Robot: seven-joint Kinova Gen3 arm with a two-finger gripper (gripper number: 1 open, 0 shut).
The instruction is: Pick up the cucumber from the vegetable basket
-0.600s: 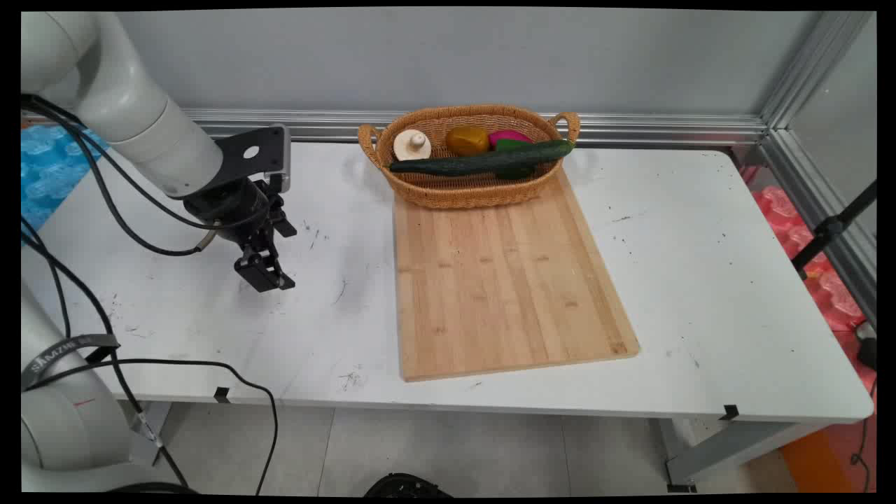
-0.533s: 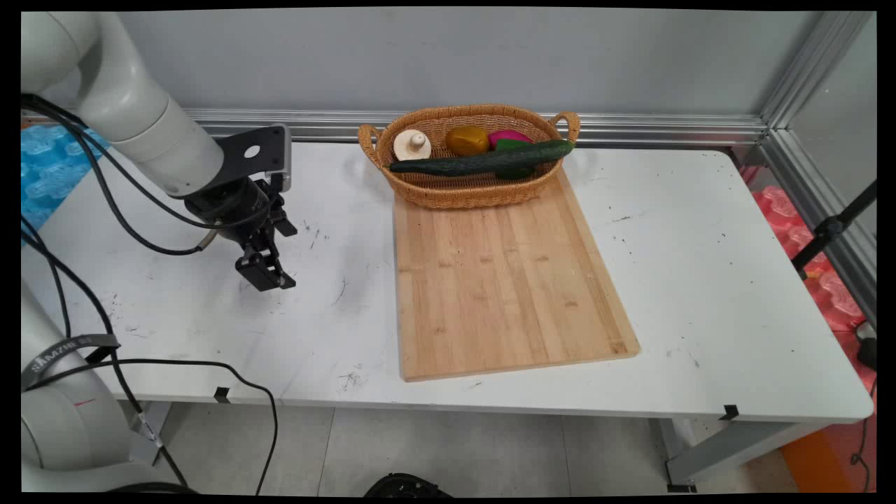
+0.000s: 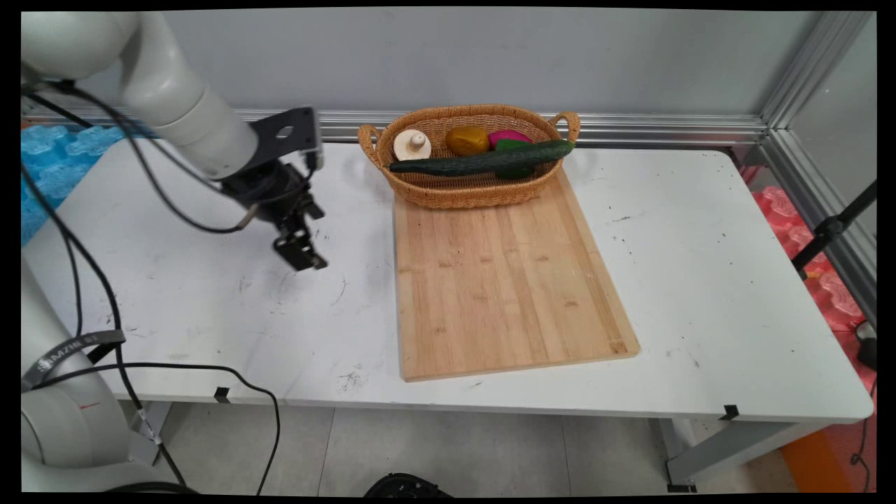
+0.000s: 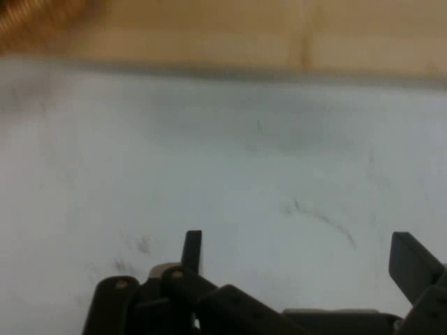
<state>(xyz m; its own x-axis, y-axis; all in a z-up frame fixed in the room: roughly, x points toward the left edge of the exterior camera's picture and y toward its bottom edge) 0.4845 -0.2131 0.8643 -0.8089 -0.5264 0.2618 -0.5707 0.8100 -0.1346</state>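
Note:
The gripper grabs the long dark green cucumber by its middle (image 3: 483,163) next, to get it onto the bamboo cutting board (image 3: 504,280).
My black gripper (image 3: 302,257) hangs just above the bare white table (image 3: 210,301), left of a bamboo cutting board (image 3: 504,280). In the hand view the gripper (image 4: 300,257) is open, its two fingers (image 4: 192,248) wide apart with only scuffed tabletop between them. The board's edge (image 4: 244,35) runs blurred along the top of that view. At the board's far end stands a wicker basket (image 3: 469,194). It holds a long dark cucumber (image 3: 483,162), a pale mushroom-shaped piece (image 3: 412,145), a yellow piece (image 3: 467,140) and a magenta piece (image 3: 509,136).
Black cables (image 3: 105,294) hang from the arm over the table's left side. An aluminium rail (image 3: 665,129) runs along the wall behind the table. A black stand leg (image 3: 833,227) leans in at the right edge.
The gripper has moved right and a little toward the wall, closer to the cutting board's left edge. Basket, contents and board have not moved.

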